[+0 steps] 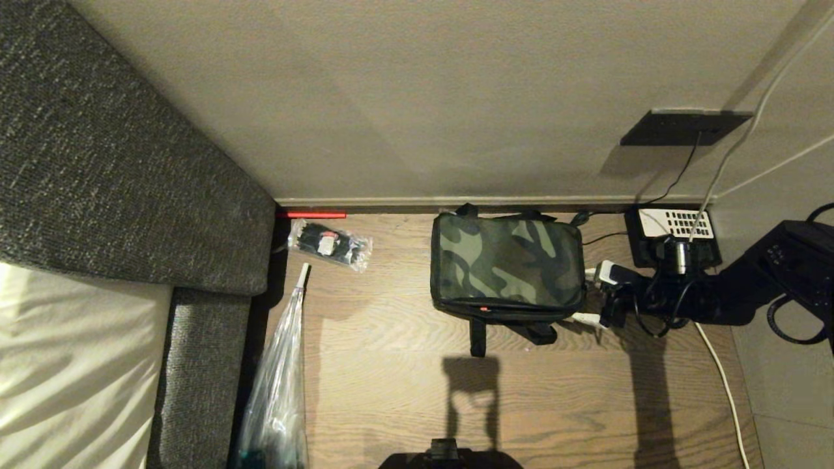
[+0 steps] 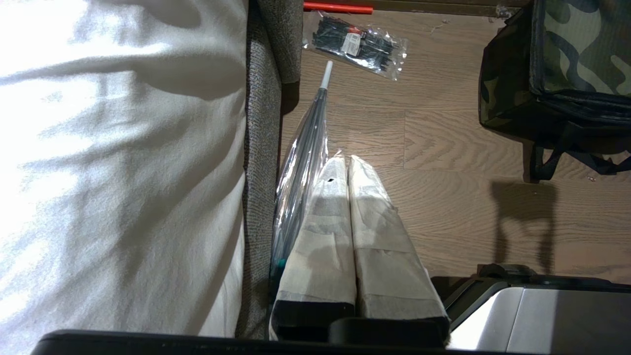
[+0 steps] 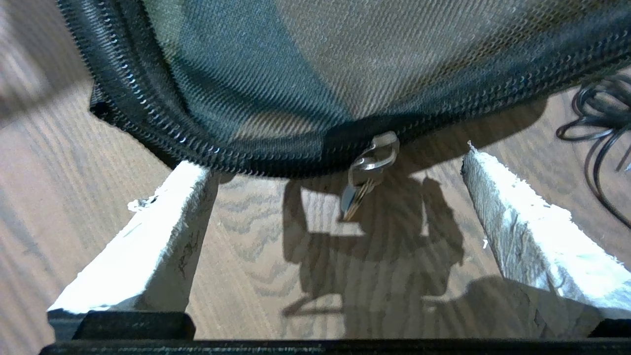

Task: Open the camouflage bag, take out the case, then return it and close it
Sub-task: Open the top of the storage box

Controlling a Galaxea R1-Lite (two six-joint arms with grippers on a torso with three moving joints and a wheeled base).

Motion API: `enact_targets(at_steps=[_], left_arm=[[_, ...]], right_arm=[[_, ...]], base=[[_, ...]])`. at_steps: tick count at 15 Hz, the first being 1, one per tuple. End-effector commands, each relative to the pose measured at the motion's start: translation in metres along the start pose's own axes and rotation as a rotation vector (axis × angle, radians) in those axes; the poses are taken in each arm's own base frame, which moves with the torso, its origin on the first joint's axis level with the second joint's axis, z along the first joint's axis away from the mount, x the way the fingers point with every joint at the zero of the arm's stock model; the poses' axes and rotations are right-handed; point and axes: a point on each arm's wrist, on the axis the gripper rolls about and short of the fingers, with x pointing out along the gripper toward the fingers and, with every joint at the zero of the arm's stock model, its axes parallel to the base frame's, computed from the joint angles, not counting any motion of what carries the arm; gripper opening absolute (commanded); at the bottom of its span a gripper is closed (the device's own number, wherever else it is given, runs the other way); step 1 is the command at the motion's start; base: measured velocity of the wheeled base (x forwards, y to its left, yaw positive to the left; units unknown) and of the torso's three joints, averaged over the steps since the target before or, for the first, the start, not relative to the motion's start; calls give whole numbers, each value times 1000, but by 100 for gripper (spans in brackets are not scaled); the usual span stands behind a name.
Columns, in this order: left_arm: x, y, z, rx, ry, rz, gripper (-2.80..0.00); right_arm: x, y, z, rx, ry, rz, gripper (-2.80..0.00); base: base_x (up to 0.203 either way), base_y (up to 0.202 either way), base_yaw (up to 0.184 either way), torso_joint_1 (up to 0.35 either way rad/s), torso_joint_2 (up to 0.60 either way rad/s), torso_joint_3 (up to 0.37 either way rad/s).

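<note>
I need to open the camouflage bag (image 3: 331,65) next, so I should pick up the metal zipper pull by its dangling ring (image 3: 357,200) with my right gripper.
The camouflage bag (image 1: 507,264) lies partly unzipped on the wooden floor by the wall, green-and-black lid up, black straps trailing toward me. My right gripper (image 1: 594,293) is at the bag's right side, open, with its white fingers spread wide. In the right wrist view the bag's zipper edge (image 3: 207,143) fills the far side, and a metal zipper pull (image 3: 369,165) hangs between the fingers without touching either one. The right gripper (image 3: 330,167) holds nothing. The left gripper (image 2: 346,160) is shut and empty, parked low beside the grey bed edge. The case is out of view.
A black telephone with a white keypad (image 1: 674,238) and cables sits right of the bag. A clear packet of black items (image 1: 330,244) lies to the bag's left. A long plastic-wrapped item (image 1: 280,378) leans along the grey upholstered bed frame (image 1: 117,163). A white cable (image 1: 720,371) crosses the floor.
</note>
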Motion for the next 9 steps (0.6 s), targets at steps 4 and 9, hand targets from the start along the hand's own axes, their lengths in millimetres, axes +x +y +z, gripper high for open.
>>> enact_targets(at_steps=[4,9], left_arm=[[0,0,0,0,0,0,-280],[0,0,0,0,0,0,-280]], right_arm=[[3,-2,-3,-42,-6,-7,0],[6,-5,-6,-49,-8,-15,0]], base=[[0,0,0,0,0,0],[0,0,0,0,0,0]])
